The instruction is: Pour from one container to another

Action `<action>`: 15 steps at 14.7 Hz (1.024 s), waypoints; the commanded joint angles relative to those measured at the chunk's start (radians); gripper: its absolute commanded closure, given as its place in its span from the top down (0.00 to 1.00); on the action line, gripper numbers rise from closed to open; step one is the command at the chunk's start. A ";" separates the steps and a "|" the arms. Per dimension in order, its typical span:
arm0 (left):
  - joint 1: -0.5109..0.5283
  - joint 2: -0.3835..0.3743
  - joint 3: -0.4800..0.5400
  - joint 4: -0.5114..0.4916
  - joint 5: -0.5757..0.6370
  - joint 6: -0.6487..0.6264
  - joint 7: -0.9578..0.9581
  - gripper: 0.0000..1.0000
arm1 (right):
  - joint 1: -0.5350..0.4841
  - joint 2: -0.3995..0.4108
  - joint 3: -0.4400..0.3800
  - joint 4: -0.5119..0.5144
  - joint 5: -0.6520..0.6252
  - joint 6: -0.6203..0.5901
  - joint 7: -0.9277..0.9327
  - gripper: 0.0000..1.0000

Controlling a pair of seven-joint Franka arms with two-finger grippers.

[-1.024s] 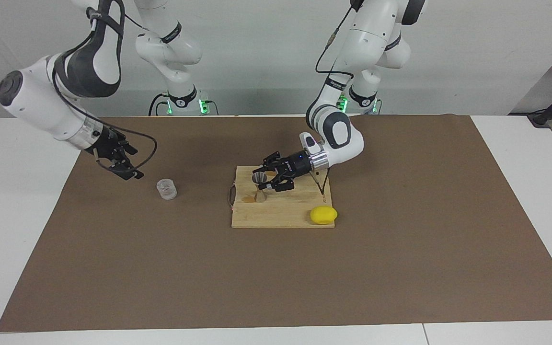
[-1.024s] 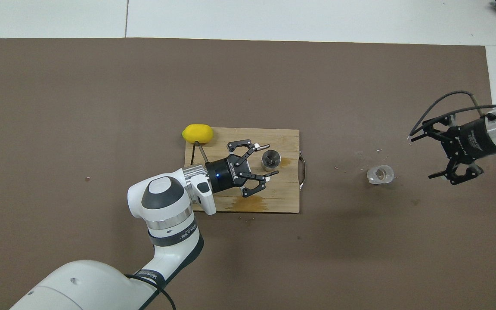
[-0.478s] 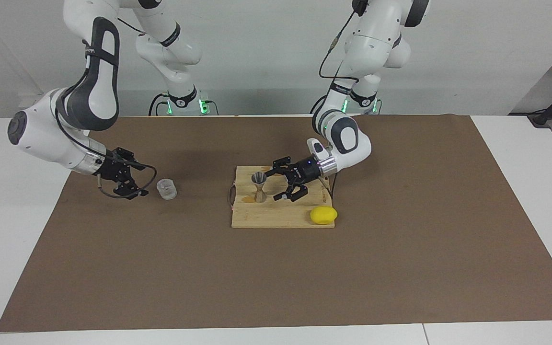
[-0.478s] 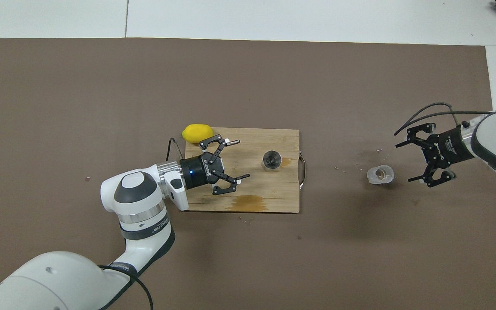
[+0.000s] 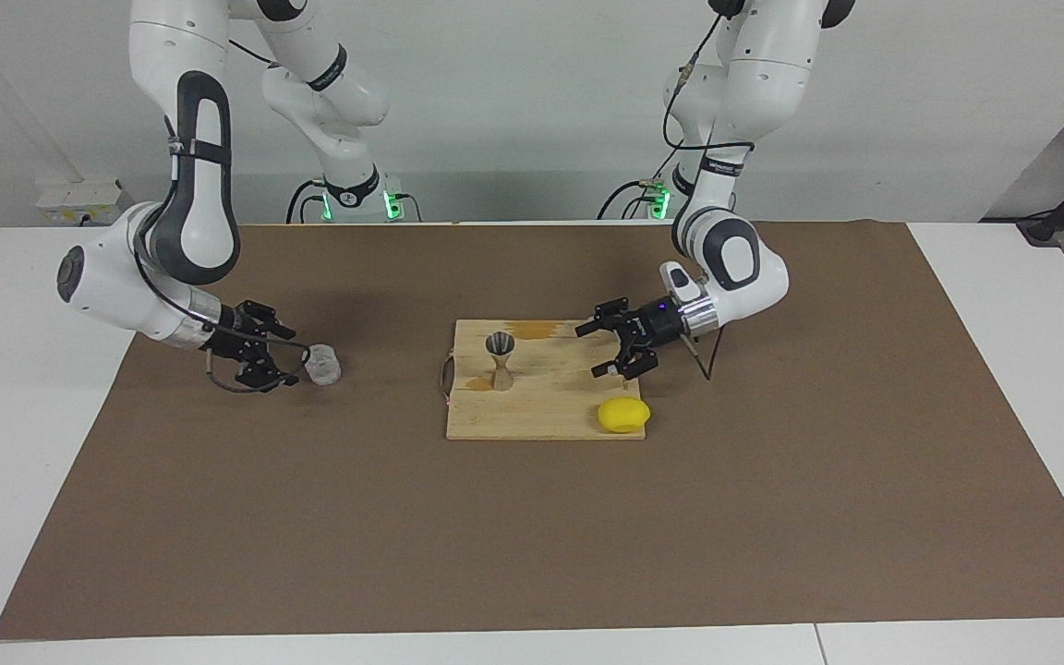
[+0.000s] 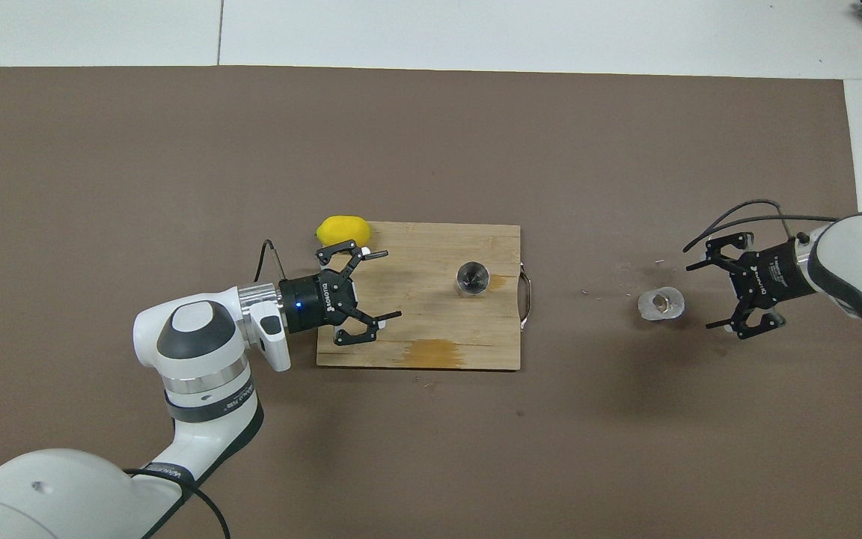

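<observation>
My right fingers stop short of the clear glass tumbler point(image 5: 322, 363) and should move about 3 cm toward it and about 2 cm down before closing.
The metal hourglass jigger point(image 5: 500, 356) point(image 6: 472, 277) stands upright on the wooden board point(image 5: 541, 416) point(image 6: 431, 243). My left gripper point(image 5: 587, 352) point(image 6: 390, 285) hangs open and empty low over the board's end toward the left arm, a hand's width from the jigger. The clear glass tumbler point(image 5: 322, 363) point(image 6: 661, 303) stands on the brown mat toward the right arm's end. My right gripper point(image 5: 293, 356) point(image 6: 700, 297) is low beside the tumbler, open, fingers pointing at it and holding nothing.
A yellow lemon point(image 5: 623, 414) point(image 6: 343, 230) lies at the board's corner, farther from the robots than the left gripper. The board shows wet stains point(image 6: 435, 352) and a wire handle point(image 6: 527, 296). Small crumbs dot the mat near the tumbler.
The left gripper opened around the jigger and drew back toward the left arm's end. The right gripper came down and moved in toward the tumbler.
</observation>
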 commanded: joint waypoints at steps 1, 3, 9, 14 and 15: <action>0.111 -0.087 0.002 -0.055 0.156 -0.060 0.010 1.00 | -0.003 0.000 0.010 -0.040 0.065 0.053 -0.041 1.00; 0.218 -0.124 0.003 -0.046 0.320 -0.106 0.009 1.00 | 0.000 0.003 0.012 -0.069 0.095 0.081 -0.062 1.00; 0.491 -0.137 0.007 0.100 0.758 -0.325 -0.056 1.00 | 0.015 -0.001 0.012 -0.097 0.125 0.103 -0.072 1.00; 0.598 -0.135 0.007 0.331 1.075 -0.453 -0.267 1.00 | 0.034 0.000 0.012 -0.097 0.125 0.104 -0.070 0.99; 0.599 -0.138 0.008 0.374 1.124 -0.473 -0.277 1.00 | 0.034 -0.001 0.012 -0.097 0.125 0.103 -0.072 0.95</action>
